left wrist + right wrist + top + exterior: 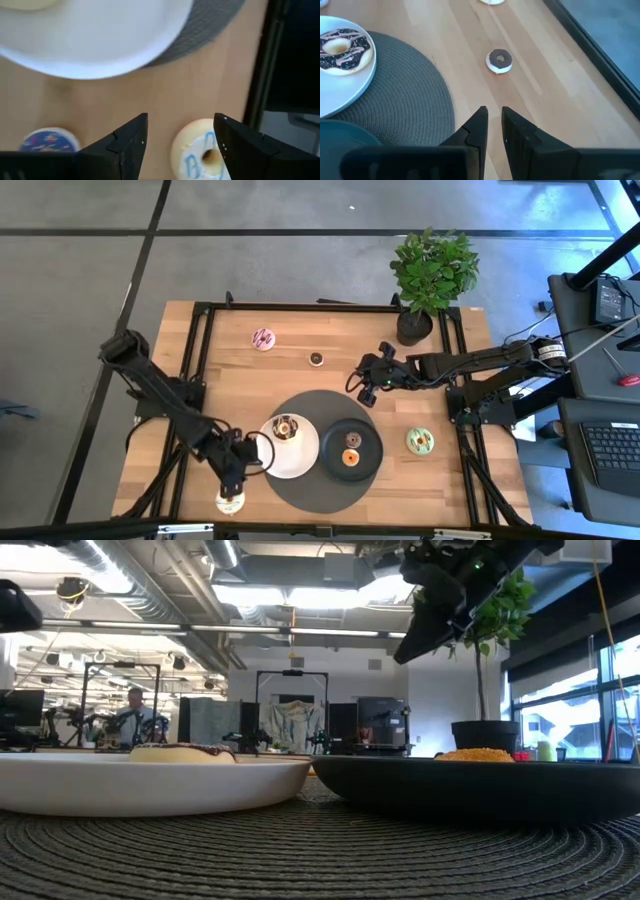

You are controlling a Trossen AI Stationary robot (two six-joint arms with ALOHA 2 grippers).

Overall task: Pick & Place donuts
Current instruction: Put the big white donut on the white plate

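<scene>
I should next grab the cream donut with my left gripper by its ring (193,160) beside the hole. Then it can go on the white plate (110,30).
My left gripper (236,472) (181,131) is open at the table's near left, low over a cream donut (231,502) (197,154) that lies flat on the wood, partly behind one finger. A chocolate-iced donut (286,427) (342,47) lies on the white plate (300,465) (150,790). An orange mini donut (352,457) (478,754) sits in the black plate (372,452). Green (420,441), pink (263,338) and brown mini (316,358) (499,61) donuts lie on the table. My right gripper (365,386) (494,120) is partly open, raised above the table beyond the black plate, with the brown mini ahead of it.
Both plates stand on a round grey woven mat (300,490) (415,100). A potted plant (430,275) stands at the far right corner. A small round blue-speckled thing (50,141) lies near the cream donut. Black frame rails (200,350) run along the table's edges.
</scene>
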